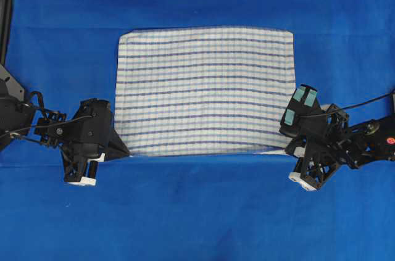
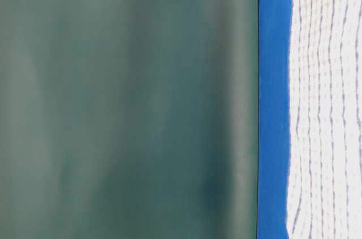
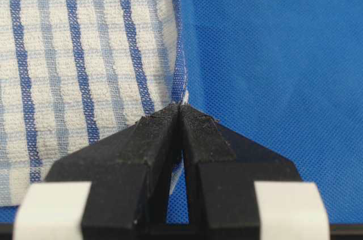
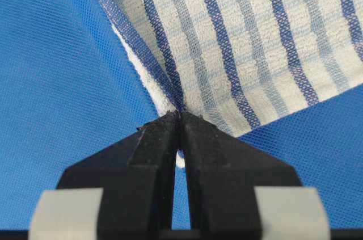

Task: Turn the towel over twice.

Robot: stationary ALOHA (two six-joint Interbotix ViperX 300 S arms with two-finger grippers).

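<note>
The right gripper needs to open now, because the towel's pinched corner (image 4: 170, 104) rests low on the blue table covering (image 4: 102, 109) and would stay there.
The towel (image 1: 203, 91), white with dark-blue and pale-blue stripes, lies spread on the blue table covering, its hemmed near edge toward the arms. My left gripper (image 1: 126, 151) is shut on the towel's near left corner (image 3: 180, 89); the fingertips (image 3: 195, 121) meet with cloth pinched between them. At the near right corner my right gripper (image 1: 290, 149) is shut on the towel (image 4: 238, 41), where the cloth bunches into the closed fingertips (image 4: 164, 126). The table-level view shows the towel (image 2: 328, 109) lying low on the table.
Blue table covering (image 1: 197, 211) stretches all round the towel, with wide room in front of and behind it. A dark upright part (image 1: 6, 14) stands at the far left edge. A plain dark green wall (image 2: 124, 103) backs the table.
</note>
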